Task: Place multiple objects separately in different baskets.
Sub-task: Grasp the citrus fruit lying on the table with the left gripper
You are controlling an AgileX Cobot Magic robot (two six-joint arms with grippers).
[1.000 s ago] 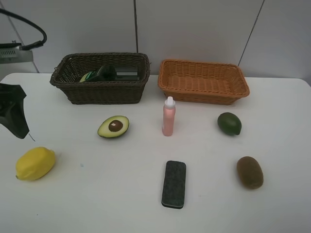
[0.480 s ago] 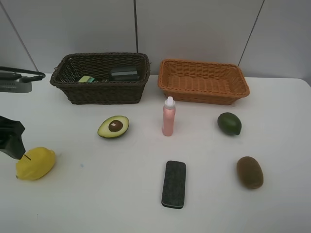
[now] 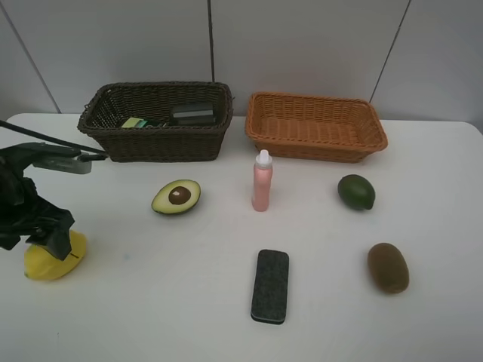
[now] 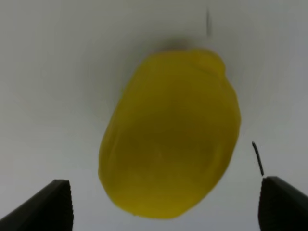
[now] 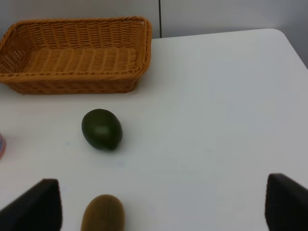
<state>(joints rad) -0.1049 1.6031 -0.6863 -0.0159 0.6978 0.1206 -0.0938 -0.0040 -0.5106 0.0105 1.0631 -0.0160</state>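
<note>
The left gripper's fingers are still above the yellow lemon (image 3: 51,259) (image 4: 169,132), so they would miss the lemon if they closed now. The left gripper should first go lower.
The yellow lemon (image 3: 51,259) lies at the table's front left, and my left gripper (image 3: 47,240) hangs open right over it. In the left wrist view the lemon (image 4: 169,132) fills the space between the two spread fingertips (image 4: 48,206). The halved avocado (image 3: 176,196), pink bottle (image 3: 262,181), dark green fruit (image 3: 356,191), brown kiwi (image 3: 388,267) and black eraser block (image 3: 270,286) lie on the table. The dark brown basket (image 3: 106,136) holds small items. The orange basket (image 3: 314,126) is empty. My right gripper (image 5: 161,211) is open, out of the high view.
The white table (image 3: 151,302) ends at a grey panelled wall behind the baskets. In the right wrist view the orange basket (image 5: 77,53), green fruit (image 5: 101,129) and kiwi (image 5: 102,214) show, with the table's right edge beyond.
My left arm has lowered over the lemon. Its gripper is still open.
</note>
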